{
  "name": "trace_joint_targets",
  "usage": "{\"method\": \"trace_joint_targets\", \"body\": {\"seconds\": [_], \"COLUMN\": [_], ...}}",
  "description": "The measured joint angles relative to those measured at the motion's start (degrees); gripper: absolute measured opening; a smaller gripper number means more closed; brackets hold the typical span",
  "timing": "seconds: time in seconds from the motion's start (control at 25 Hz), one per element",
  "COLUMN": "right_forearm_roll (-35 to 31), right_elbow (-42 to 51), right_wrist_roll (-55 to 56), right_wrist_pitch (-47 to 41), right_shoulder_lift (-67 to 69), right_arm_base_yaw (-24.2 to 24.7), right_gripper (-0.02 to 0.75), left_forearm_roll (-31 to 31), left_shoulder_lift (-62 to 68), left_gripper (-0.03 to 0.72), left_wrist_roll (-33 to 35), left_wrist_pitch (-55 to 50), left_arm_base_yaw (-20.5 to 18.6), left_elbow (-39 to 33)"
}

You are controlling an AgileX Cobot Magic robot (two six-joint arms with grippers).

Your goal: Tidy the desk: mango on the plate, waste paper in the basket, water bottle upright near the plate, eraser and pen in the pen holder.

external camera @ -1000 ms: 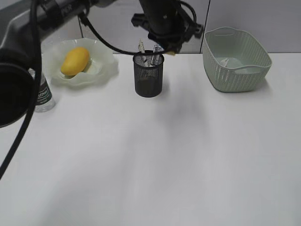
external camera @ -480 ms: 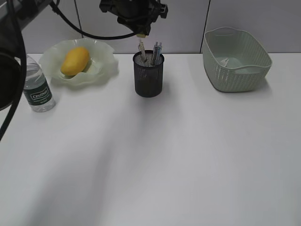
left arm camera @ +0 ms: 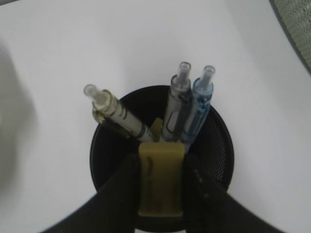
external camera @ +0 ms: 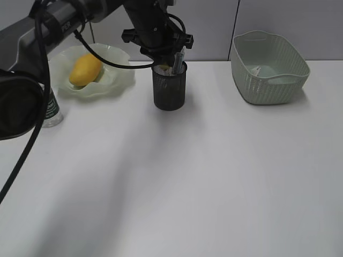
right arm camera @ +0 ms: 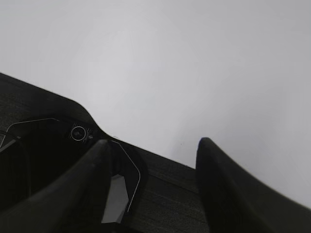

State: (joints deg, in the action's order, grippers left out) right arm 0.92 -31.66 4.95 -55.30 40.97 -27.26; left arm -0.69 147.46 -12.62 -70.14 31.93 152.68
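Note:
My left gripper opens next, since the eraser's lower end is inside the black mesh rim and the eraser would rest in the pen holder.
In the left wrist view my left gripper is shut on the eraser, a yellowish block held right over the mouth of the black mesh pen holder. Three pens stand in it: a clear pen, a grey one and a blue one. Seen from outside, the left gripper sits at the rim of the pen holder. The mango lies on the plate. The water bottle stands upright left of the plate, half hidden by the arm. My right gripper is open and holds nothing.
The basket stands at the back right of the desk, with a pale wad of waste paper inside. My left arm and its cable cross the plate side. The right gripper hangs over a dark surface by the desk's edge.
The left gripper swung left above the pen holder, then came down to its mouth with the eraser. The arm now covers part of the bottle.

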Motion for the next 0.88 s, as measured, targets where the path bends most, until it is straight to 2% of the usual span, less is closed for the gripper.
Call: {"method": "trace_joint_targets", "body": {"seconds": [0.12, 0.32, 0.4, 0.72, 0.88], "right_forearm_roll": [0.06, 0.17, 0.17, 0.17, 0.17], "right_elbow": [0.00, 0.00, 0.00, 0.00, 0.00], "right_wrist_roll": [0.20, 0.44, 0.47, 0.58, 0.58], "right_wrist_pitch": [0.08, 0.13, 0.13, 0.13, 0.13], "right_shoulder_lift": [0.00, 0.00, 0.00, 0.00, 0.00], "right_arm_base_yaw": [0.00, 0.00, 0.00, 0.00, 0.00], "right_gripper": [0.447, 0.447, 0.447, 0.447, 0.447], "left_forearm_roll": [0.00, 0.37, 0.37, 0.23, 3.80], "left_shoulder_lift": [0.02, 0.02, 0.02, -2.79, -8.36], "left_gripper": [0.224, 0.409, 0.451, 0.477, 0.477], "left_wrist_roll": [0.00, 0.00, 0.00, 0.00, 0.00], "left_wrist_pitch": [0.00, 0.00, 0.00, -0.07, -0.07], "left_arm_base_yaw": [0.00, 0.00, 0.00, 0.05, 0.16], "left_elbow": [0.00, 0.00, 0.00, 0.00, 0.00]}}
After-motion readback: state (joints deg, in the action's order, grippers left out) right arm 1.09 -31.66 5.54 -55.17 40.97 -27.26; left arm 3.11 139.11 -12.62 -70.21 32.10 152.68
